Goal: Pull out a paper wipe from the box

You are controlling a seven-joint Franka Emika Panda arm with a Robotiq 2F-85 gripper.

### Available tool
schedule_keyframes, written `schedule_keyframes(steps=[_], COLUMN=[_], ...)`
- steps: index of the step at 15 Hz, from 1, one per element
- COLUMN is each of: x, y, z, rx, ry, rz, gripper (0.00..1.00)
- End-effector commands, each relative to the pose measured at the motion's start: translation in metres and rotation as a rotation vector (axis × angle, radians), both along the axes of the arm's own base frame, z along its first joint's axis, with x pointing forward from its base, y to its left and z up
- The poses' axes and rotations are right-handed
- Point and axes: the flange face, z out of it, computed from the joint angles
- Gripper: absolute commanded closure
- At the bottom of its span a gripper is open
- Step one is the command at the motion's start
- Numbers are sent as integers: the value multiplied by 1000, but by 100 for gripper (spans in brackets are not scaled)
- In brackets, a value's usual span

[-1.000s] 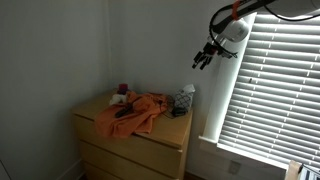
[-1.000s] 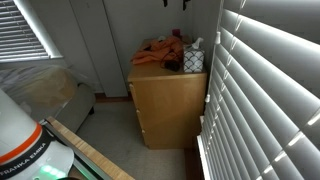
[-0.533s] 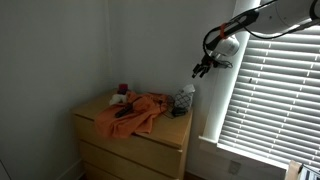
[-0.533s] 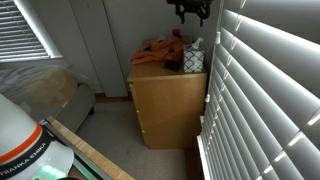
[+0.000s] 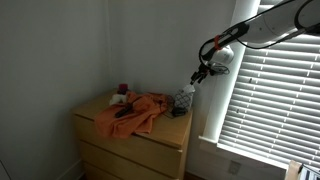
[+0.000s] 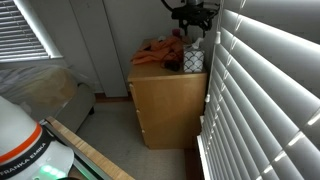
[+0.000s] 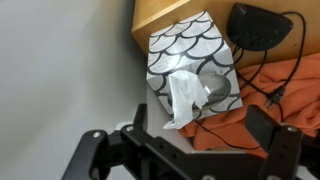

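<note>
The robot's gripper should go about 3 cm outward and about 2 cm lower before it closes on the wipe [image 7: 185, 97], since in an exterior view its open fingers on either side stop above the wipe's upper end.
The box [image 7: 190, 52] is white with a dark scale pattern and stands at the corner of the wooden dresser [image 5: 132, 142], seen in both exterior views [image 5: 184, 100] [image 6: 194, 59]. The white paper wipe [image 7: 185, 97] sticks up out of its top opening. My gripper [image 7: 200, 125] is open and empty, its two fingers apart on either side of the wipe, above the box and not touching it. In both exterior views the gripper [image 5: 198, 76] [image 6: 194, 27] hangs a short way above the box.
A large orange cloth [image 5: 134, 113] [image 7: 262, 98] lies crumpled on the dresser next to the box. A black device with a cable [image 7: 258, 24] lies by it. A small dark red object [image 5: 123, 89] stands at the back. Window blinds [image 5: 275, 90] are close beside the dresser [image 6: 168, 100].
My gripper has come down and towards the box, from high near the blinds to just above the box top. Nothing on the dresser has moved.
</note>
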Motion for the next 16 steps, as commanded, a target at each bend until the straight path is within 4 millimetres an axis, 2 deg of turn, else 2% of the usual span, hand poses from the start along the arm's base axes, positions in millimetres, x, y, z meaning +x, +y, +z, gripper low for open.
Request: schedule_keyframes(steps=[1, 2, 3, 4, 13, 14, 16], x=[11, 12, 14, 16, 23, 23, 23], y=[3, 5, 8, 10, 8, 8, 8], z=[-16, -19, -22, -25, -27, -26, -25], rx=[-13, -11, -13, -12, -40, -41, -49], ry=[-18, -22, -27, -31, -58, -56, -50], rz=[22, 22, 27, 28, 30, 31, 32], gripper=[0, 0, 17, 26, 96, 99, 100])
